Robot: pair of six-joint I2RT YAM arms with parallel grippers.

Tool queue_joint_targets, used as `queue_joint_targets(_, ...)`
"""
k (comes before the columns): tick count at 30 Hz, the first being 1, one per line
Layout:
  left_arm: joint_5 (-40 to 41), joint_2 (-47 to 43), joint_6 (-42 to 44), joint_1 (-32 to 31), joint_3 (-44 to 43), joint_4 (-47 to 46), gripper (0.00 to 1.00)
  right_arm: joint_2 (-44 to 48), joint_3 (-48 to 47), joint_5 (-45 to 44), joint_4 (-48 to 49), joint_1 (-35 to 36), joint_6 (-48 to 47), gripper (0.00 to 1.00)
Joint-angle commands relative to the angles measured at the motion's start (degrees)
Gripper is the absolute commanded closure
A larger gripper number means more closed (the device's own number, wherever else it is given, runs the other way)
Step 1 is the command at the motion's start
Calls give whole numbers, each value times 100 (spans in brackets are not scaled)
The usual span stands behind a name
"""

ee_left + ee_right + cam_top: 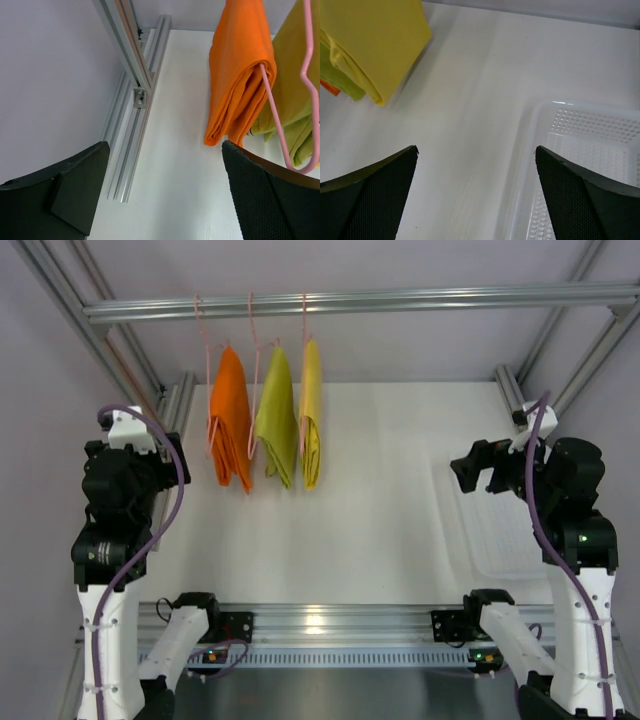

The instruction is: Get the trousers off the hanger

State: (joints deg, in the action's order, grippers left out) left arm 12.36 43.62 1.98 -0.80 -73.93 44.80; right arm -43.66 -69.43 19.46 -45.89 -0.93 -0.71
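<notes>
Next, my right gripper grips the yellow trousers' pink hanger by its near side, below the hook, to unhook it and hand it to my left gripper.
Three folded trousers hang on pink hangers (207,360) from the metal rail (400,302) at the back left: bright orange trousers (231,425), yellow-green trousers (275,415) and yellow trousers (311,420). In the left wrist view the orange trousers (240,75) hang over a pink hanger bar (272,115), with the yellow-green trousers (295,95) behind. The right wrist view shows the yellow trousers (375,40) at top left. My left gripper (160,455) is open and empty, left of the orange pair. My right gripper (470,470) is open and empty, far right of them.
A white perforated plastic basket (495,525) lies on the white table at the right, under my right gripper; it also shows in the right wrist view (585,165). Aluminium frame posts (130,60) run along the table's left edge and across the back.
</notes>
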Motion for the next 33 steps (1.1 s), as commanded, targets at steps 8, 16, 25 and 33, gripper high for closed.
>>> queue_joint_targets(8, 671, 173, 180, 36, -868, 108, 1, -581, 439, 2350, 2651, -22, 3228, 0)
queue_joint_targets(16, 575, 288, 207, 36, -1071, 293, 1, -2119, -789, 1684, 4385, 1577, 4648, 1)
queue_joint_targets(25, 539, 463, 75, 36, -983, 231, 1, -3227, -765, 963, 6258, 2738, 6222, 28)
queue_joint_targets(33, 399, 710, 57, 36, -957, 205, 1, -4237, -1037, 357, 6953, 3449, 6400, 37)
